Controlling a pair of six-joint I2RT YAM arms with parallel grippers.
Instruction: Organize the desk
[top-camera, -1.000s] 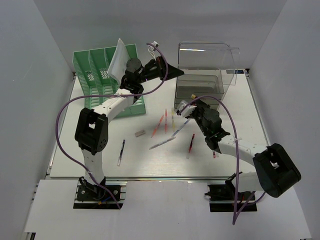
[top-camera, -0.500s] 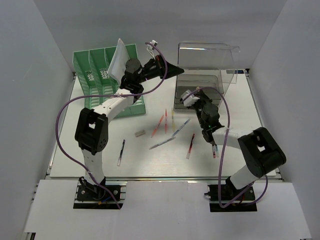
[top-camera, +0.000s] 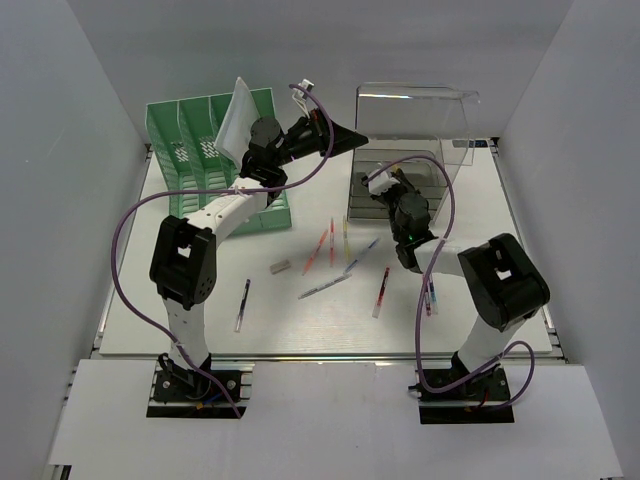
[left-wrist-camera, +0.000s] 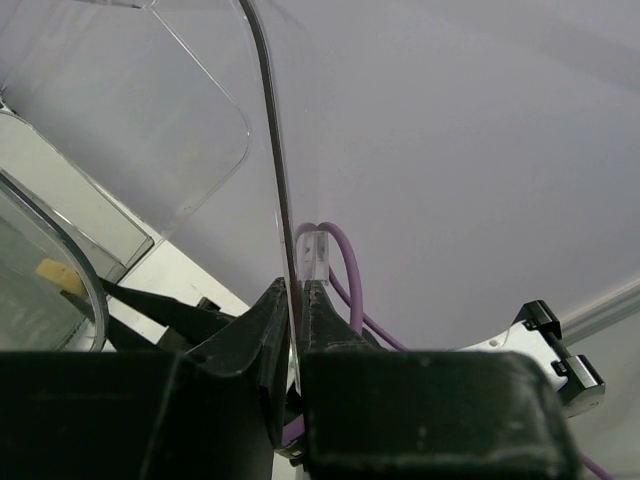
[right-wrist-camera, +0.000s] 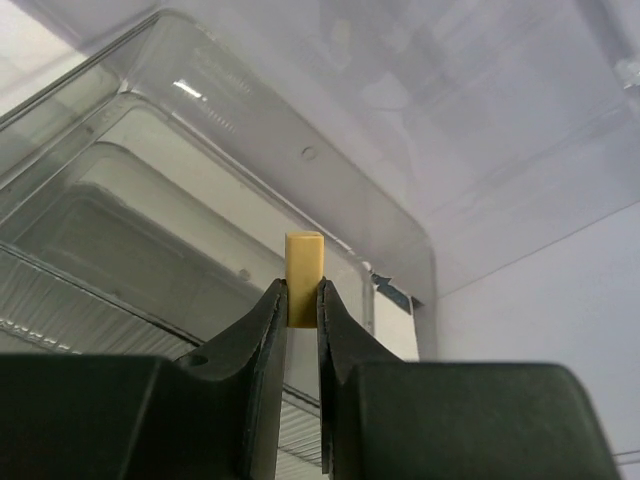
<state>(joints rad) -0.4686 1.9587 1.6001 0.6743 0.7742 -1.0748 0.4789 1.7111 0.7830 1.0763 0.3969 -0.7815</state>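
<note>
The small tan eraser is past the front rim of the box and above the open box's flat bottom, so the robot's right gripper should open now.
The white desk (top-camera: 200, 325) carries a clear plastic box (top-camera: 400, 172) at the back right. Its clear lid (top-camera: 415, 110) is raised, and my left gripper (top-camera: 350, 138) is shut on the lid's edge (left-wrist-camera: 283, 200), which runs thin between the black fingers (left-wrist-camera: 262, 325). My right gripper (top-camera: 383, 186) hangs over the box's inside, shut on a small tan eraser (right-wrist-camera: 304, 264) that sticks up out of the jaws. Behind the eraser the open box (right-wrist-camera: 180, 230) fills the right wrist view.
A green file rack (top-camera: 195, 150) with a white sheet (top-camera: 236, 112) stands at the back left. Several pens lie mid-desk, among them a red one (top-camera: 316, 250), another (top-camera: 381, 288) and a dark one (top-camera: 242, 303). A grey eraser (top-camera: 280, 267) lies near them.
My right arm has swung from the front edge of the clear box to over its inside, carrying the tan eraser. The left arm keeps the lid raised, unmoved.
</note>
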